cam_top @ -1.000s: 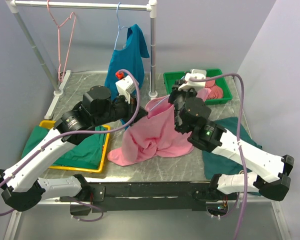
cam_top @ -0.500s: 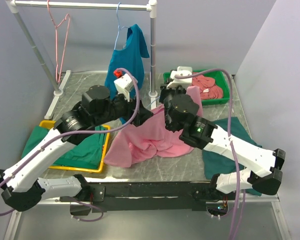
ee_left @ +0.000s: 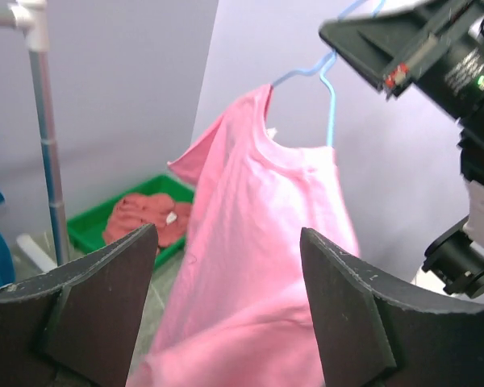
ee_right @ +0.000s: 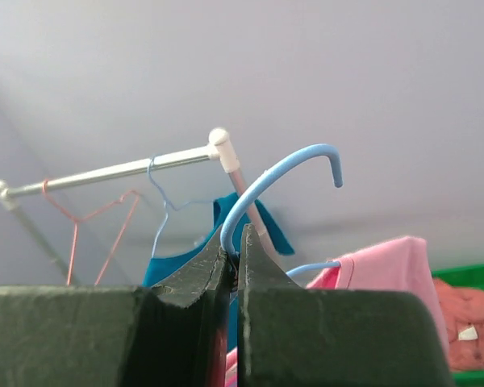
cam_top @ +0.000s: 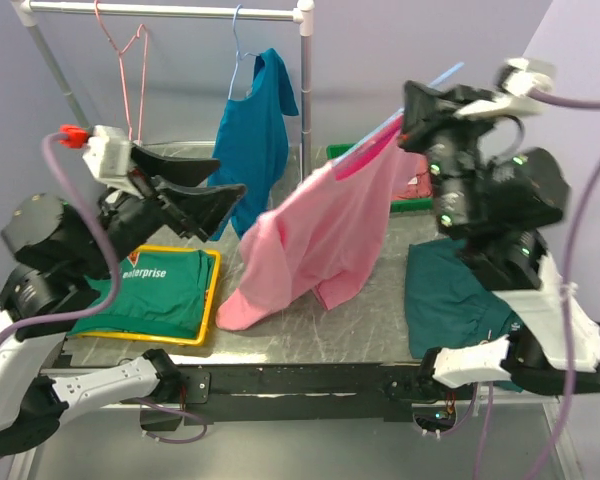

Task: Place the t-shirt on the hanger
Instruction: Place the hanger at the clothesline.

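Observation:
The left gripper should next take hold of the pink t-shirt where it wraps the hanger's end point(cam_top: 314, 186) point(ee_left: 240, 114), away from the hook, so the hook stays free to hang.
The light-blue wire hanger point(cam_top: 378, 133) is held high at the right, and my right gripper point(cam_top: 420, 105) is shut on it just below the hook point(ee_right: 274, 173). The bright pink t-shirt point(cam_top: 325, 230) hangs from the hanger by its neck. Its lower end still trails on the table point(cam_top: 240, 312). My left gripper point(cam_top: 230, 177) stands open to the left of the shirt, apart from it. In the left wrist view the t-shirt point(ee_left: 266, 242) and hanger point(ee_left: 331, 105) show beyond the spread fingers point(ee_left: 105, 282), with nothing between them.
A clothes rack point(cam_top: 180, 12) at the back carries a salmon wire hanger point(cam_top: 130, 60) and a teal-blue shirt point(cam_top: 255, 130). A green bin point(ee_left: 89, 222) holds a dusty-rose garment point(ee_left: 145, 218). A yellow tray point(cam_top: 212, 300) with a green shirt sits front left. A dark teal cloth point(cam_top: 455, 290) lies at the right.
My left gripper opened, let go of the shirt and drew back to the left. My right arm lifted the hanger up and to the right, so the shirt now hangs with its lower end still on the table.

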Motion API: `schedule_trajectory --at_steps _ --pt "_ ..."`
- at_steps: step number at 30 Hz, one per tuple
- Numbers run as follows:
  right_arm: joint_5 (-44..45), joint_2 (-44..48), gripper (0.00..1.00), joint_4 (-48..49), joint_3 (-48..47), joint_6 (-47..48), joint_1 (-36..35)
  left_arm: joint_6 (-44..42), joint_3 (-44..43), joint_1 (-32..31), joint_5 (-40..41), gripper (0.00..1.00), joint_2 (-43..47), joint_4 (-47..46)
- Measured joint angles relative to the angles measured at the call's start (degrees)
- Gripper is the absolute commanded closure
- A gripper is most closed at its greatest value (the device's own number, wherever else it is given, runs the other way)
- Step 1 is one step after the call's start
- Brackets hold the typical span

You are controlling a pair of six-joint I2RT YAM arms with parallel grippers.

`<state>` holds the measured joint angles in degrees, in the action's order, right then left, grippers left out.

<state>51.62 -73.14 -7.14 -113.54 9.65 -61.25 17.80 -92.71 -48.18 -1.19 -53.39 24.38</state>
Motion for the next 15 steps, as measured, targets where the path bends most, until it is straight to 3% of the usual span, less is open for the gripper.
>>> schedule_trajectory --at_steps 7,15 --pt "-2.0 7.5 1.00 -2.0 18.6 -7.8 0.0 -0.6 2.2 0.0 -0.7 0.23 1.2 3.7" --pt "-3.0 0.9 1.00 -9.0 32.6 -17.0 -0.2 0.1 16.9 0.0 -5.2 0.25 2.4 11.7"
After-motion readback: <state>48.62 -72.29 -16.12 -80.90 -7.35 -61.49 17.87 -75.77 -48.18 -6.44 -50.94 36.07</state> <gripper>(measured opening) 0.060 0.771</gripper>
